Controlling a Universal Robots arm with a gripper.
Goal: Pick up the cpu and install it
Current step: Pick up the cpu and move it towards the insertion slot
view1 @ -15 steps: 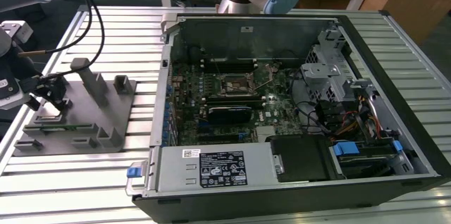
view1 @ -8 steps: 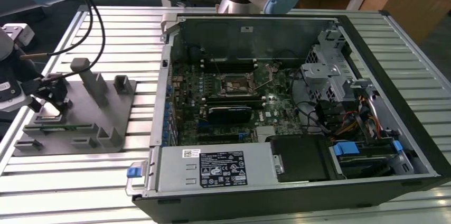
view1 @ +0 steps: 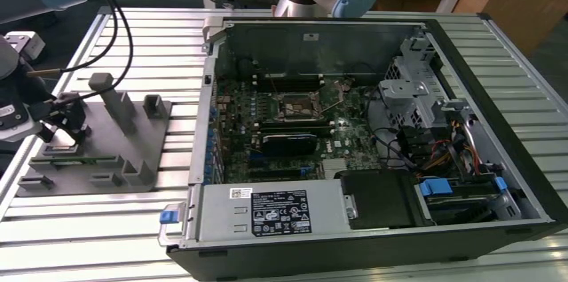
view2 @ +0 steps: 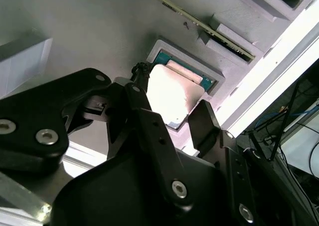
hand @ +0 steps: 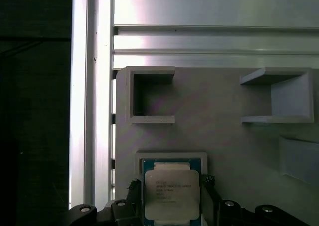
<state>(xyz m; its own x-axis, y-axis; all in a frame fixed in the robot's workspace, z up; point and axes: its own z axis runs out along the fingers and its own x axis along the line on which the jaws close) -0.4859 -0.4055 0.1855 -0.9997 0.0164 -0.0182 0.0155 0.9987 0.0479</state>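
The cpu needs to go into the motherboard's socket [view1: 297,106], so my gripper will grab the cpu by its two opposite side edges next.
The cpu [hand: 172,186] is a small square chip with a silvery top. It lies flat in a shallow framed pocket of the grey fixture plate [hand: 224,136], and its bright top also shows in the second wrist view [view2: 172,94]. My gripper [hand: 171,201] hangs right over it, open, with one black finger [hand: 134,193] on each side of the chip, over the pocket's rim. In the exterior view the gripper [view1: 66,129] is low over the fixture plate [view1: 133,142], at that view's left. The motherboard's cpu socket [view1: 297,106] sits inside the open computer case [view1: 373,229].
Grey posts and brackets [view1: 116,99] stand up from the fixture plate beside the gripper. A long memory stick [view1: 76,160] lies in a slot on the plate. The case's walls, power supply [view1: 266,212] and drive cage [view1: 417,96] surround the board. Cables [view1: 116,22] trail over the slatted table.
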